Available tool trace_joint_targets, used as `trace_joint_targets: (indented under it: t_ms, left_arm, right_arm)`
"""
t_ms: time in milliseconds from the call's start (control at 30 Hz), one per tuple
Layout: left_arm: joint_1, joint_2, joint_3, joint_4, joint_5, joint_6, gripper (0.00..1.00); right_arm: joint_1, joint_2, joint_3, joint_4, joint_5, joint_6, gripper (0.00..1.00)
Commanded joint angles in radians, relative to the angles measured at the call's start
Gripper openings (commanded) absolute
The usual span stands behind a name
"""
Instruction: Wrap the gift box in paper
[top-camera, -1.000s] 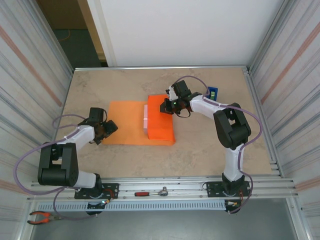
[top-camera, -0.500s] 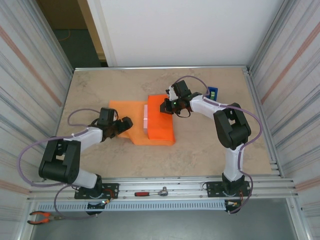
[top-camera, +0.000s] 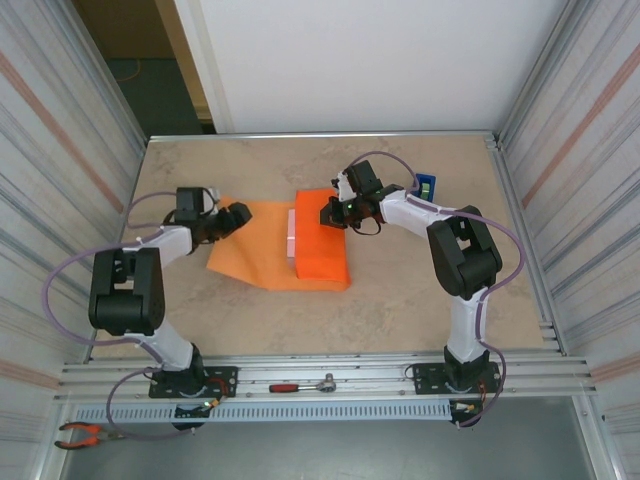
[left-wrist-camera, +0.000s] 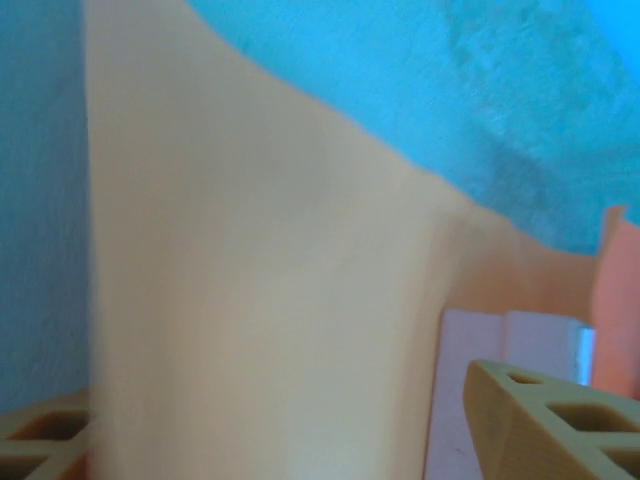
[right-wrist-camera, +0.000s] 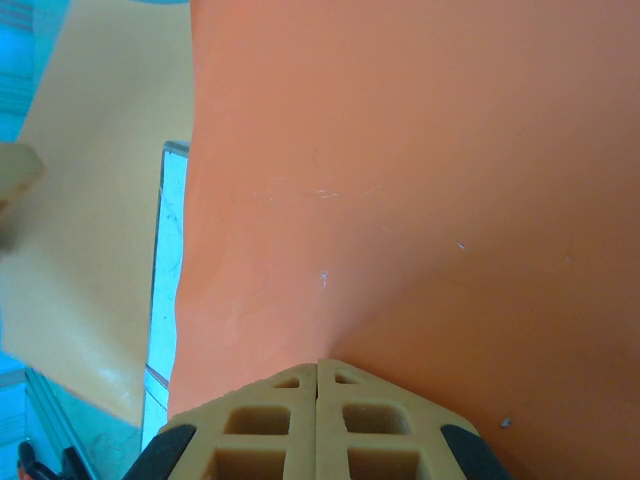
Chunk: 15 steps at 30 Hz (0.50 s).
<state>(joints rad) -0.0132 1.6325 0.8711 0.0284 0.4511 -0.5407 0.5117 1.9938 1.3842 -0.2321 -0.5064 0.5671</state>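
Note:
My left gripper should next grab the orange paper's free edge (top-camera: 218, 233) (left-wrist-camera: 106, 408), opposite the folded flap. Then it can wrap the paper over the gift box.
The orange paper (top-camera: 250, 248) lies mid-table, its right part folded over the pink gift box (top-camera: 291, 238), of which a narrow strip shows. My right gripper (top-camera: 333, 213) is shut, its tips (right-wrist-camera: 318, 362) pressed onto the folded flap (right-wrist-camera: 420, 180), with the box edge (right-wrist-camera: 170, 260) to their left. At the sheet's far left corner is my left gripper (top-camera: 232, 217). In the left wrist view the gripper (left-wrist-camera: 275, 400) is open with the paper (left-wrist-camera: 260, 260) rising between its wide-apart fingers (left-wrist-camera: 540, 420), and the box (left-wrist-camera: 500, 350) lies beyond.
A blue tape dispenser (top-camera: 427, 184) stands at the back right, behind the right arm. A ratchet wrench (top-camera: 300, 385) lies on the front rail and pliers (top-camera: 80, 435) at the near left. Corrugated walls close both sides.
My left gripper swung from the sheet's near left edge, in over it, then to its far left corner. The sheet's left part is now skewed and raised. The right gripper stayed put.

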Motion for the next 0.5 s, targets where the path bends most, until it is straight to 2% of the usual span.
trace_joint_targets:
  t_ms: [0, 267, 467]
  left_arm:
    - [0.010, -0.029, 0.026, -0.105, 0.096, 0.066, 0.68]
    - [0.072, -0.102, -0.009, -0.260, 0.097, 0.093, 0.52]
    - [0.084, -0.144, -0.046, -0.296, 0.058, 0.087, 0.43]
  right_arm:
    - [0.023, 0.073, -0.050, -0.056, 0.026, 0.004, 0.00]
    - [0.024, 0.075, -0.054, -0.054, 0.021, 0.001, 0.00]
    - [0.025, 0.077, -0.054, -0.050, 0.019, 0.002, 0.00]
